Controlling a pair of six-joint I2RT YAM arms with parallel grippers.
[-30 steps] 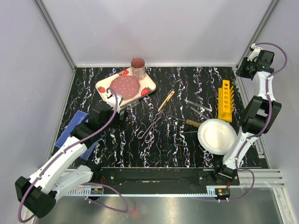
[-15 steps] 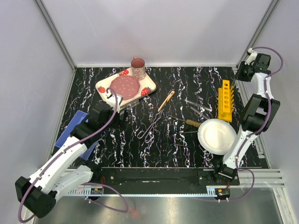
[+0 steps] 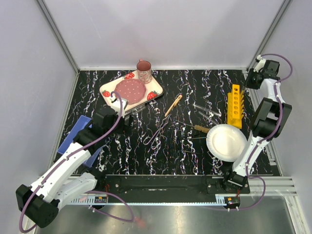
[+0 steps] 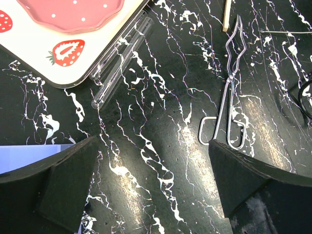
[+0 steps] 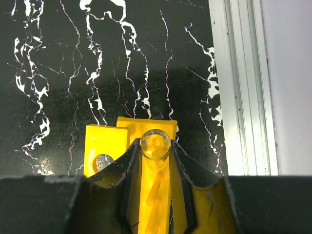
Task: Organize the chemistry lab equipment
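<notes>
The test tube is upright and straight above the far end of the yellow tube rack, so it would end up there. My right gripper is ready to let go of it.
My right gripper [image 5: 155,152] is shut on a clear glass test tube [image 5: 155,141], seen end-on between the fingers, straight above the far end of the yellow tube rack [image 5: 105,139]. In the top view this gripper [image 3: 255,78] hangs at the back right, just beyond the rack [image 3: 235,105]. My left gripper [image 4: 152,151] stands open and empty over bare table. Ahead of it, two test tubes [image 4: 119,53] lie against the strawberry tray [image 4: 34,63]. The wire tong [image 4: 228,100] lies to its right. More test tubes [image 3: 204,110] and a wooden-handled tool [image 3: 173,105] lie mid-table.
A round white plate [image 3: 226,142] sits in front of the rack, with a wire-handled brush [image 3: 200,128] at its left rim. A pink mug [image 3: 144,71] stands on the tray's far corner. A blue box [image 3: 77,139] stands at the left, under my left arm.
The right wrist has shifted slightly at the back right corner, still holding the tube. The left arm has not moved.
</notes>
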